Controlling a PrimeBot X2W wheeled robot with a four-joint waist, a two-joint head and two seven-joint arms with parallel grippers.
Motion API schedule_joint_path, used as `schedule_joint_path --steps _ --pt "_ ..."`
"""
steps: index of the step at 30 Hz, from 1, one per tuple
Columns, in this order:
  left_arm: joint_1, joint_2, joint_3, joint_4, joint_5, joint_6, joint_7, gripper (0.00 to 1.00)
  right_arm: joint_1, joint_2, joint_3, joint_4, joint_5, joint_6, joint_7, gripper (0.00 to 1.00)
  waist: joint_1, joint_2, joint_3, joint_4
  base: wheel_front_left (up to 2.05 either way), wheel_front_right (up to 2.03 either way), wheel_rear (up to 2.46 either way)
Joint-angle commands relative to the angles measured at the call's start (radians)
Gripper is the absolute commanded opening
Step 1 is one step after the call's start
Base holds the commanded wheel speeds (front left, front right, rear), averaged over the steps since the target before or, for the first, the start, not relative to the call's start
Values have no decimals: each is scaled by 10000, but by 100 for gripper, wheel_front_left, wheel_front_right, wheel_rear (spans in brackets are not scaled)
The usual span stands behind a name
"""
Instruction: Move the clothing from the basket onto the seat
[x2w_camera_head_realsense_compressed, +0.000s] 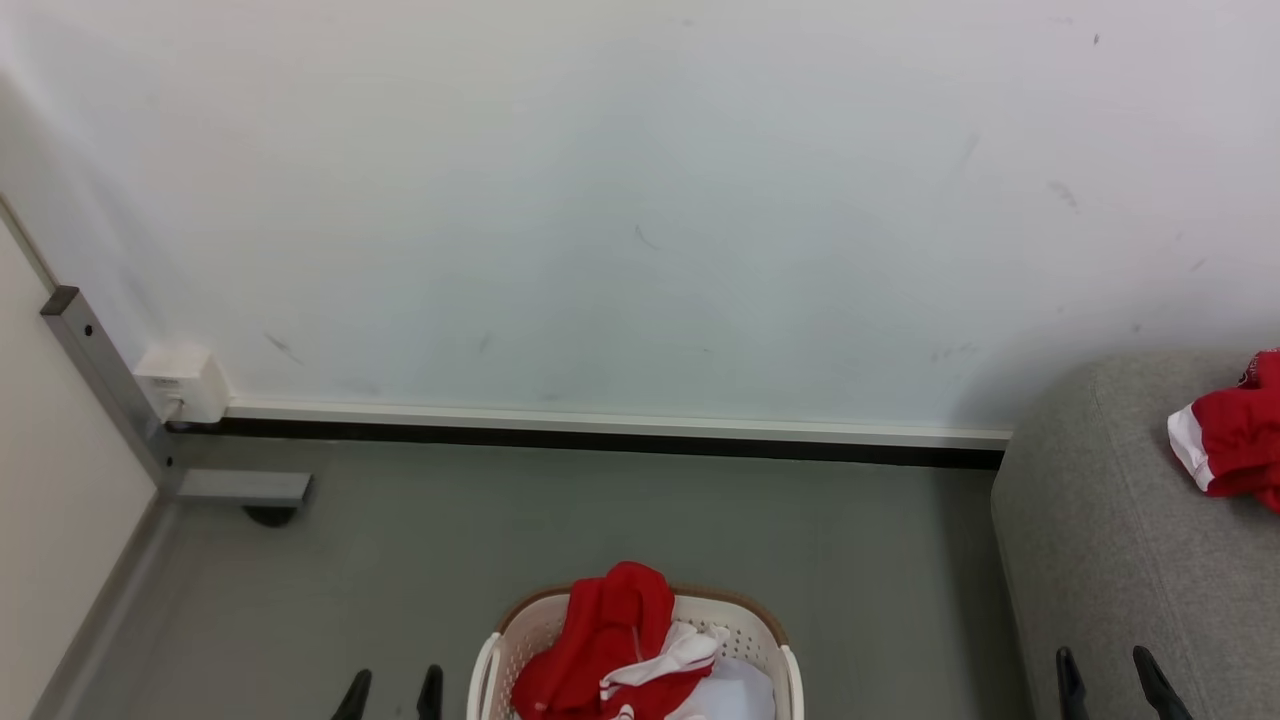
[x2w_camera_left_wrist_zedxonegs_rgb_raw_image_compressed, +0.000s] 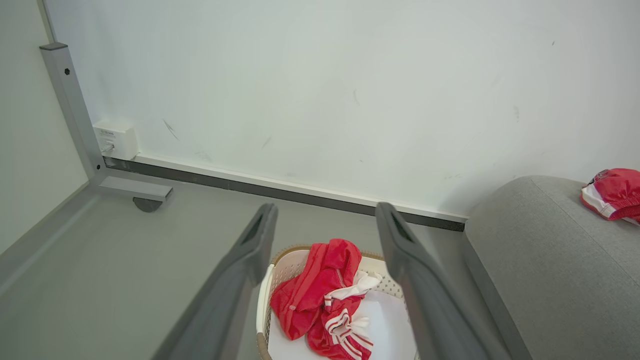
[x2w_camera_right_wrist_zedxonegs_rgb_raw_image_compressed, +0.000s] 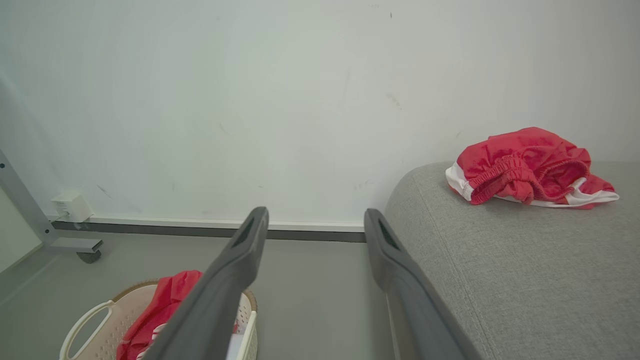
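My left gripper is about to lift the garment out of the basket and pass it to my right gripper beside the seat (x2w_camera_head_realsense_compressed: 1110, 540), so it will next grab the red and white garment by the cloth (x2w_camera_head_realsense_compressed: 662, 692) beside its striped band.
The cream basket (x2w_camera_head_realsense_compressed: 745, 620) stands on the floor at the bottom centre, with red clothing (x2w_camera_head_realsense_compressed: 605, 635) with white stripes heaped inside and draped over its far rim. A second red garment (x2w_camera_head_realsense_compressed: 1235, 435) lies on the grey seat (x2w_camera_head_realsense_compressed: 1110, 540) at the right. My left gripper (x2w_camera_head_realsense_compressed: 392, 693) is open just left of the basket; the left wrist view shows its fingers (x2w_camera_left_wrist_zedxonegs_rgb_raw_image_compressed: 250, 270) spread above the clothing (x2w_camera_left_wrist_zedxonegs_rgb_raw_image_compressed: 320, 295) and the basket (x2w_camera_left_wrist_zedxonegs_rgb_raw_image_compressed: 287, 267). My right gripper (x2w_camera_head_realsense_compressed: 1115, 683) is open over the seat's left edge, its fingers (x2w_camera_right_wrist_zedxonegs_rgb_raw_image_compressed: 235, 270) empty, with the seat (x2w_camera_right_wrist_zedxonegs_rgb_raw_image_compressed: 525, 270) and the garment on it (x2w_camera_right_wrist_zedxonegs_rgb_raw_image_compressed: 527, 167) ahead to the right.
A white wall with a dark baseboard (x2w_camera_head_realsense_compressed: 600, 435) runs behind. A grey metal frame leg with a caster (x2w_camera_head_realsense_compressed: 240, 490) and a white wall box (x2w_camera_head_realsense_compressed: 182, 382) sit at the far left. Grey floor (x2w_camera_head_realsense_compressed: 640, 510) lies between basket and wall. A pale pad (x2w_camera_left_wrist_zedxonegs_rgb_raw_image_compressed: 385, 320) lines the basket.
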Motion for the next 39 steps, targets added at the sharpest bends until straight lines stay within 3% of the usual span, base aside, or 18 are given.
schedule_joint_path --steps 1,17,27,39 --pt "-7 1 99 28 79 -52 -9 100 17 11 -3 -7 66 -25 6 100 0 -1 18 -36 0 0 0" --pt "-88 -208 303 85 529 -302 -9 100 -14 16 101 -139 233 -24 6 100 0 -1 37 -166 0 0 0" --pt "-871 -240 -366 196 773 -353 -4 100 -276 15 120 -389 167 -25 6 100 0 -1 337 -428 0 0 0" --pt "-3081 -276 -1761 2251 892 -187 2001 100 -1011 -88 275 -827 246 -25 7 100 0 -1 1703 -1798 0 0 0"
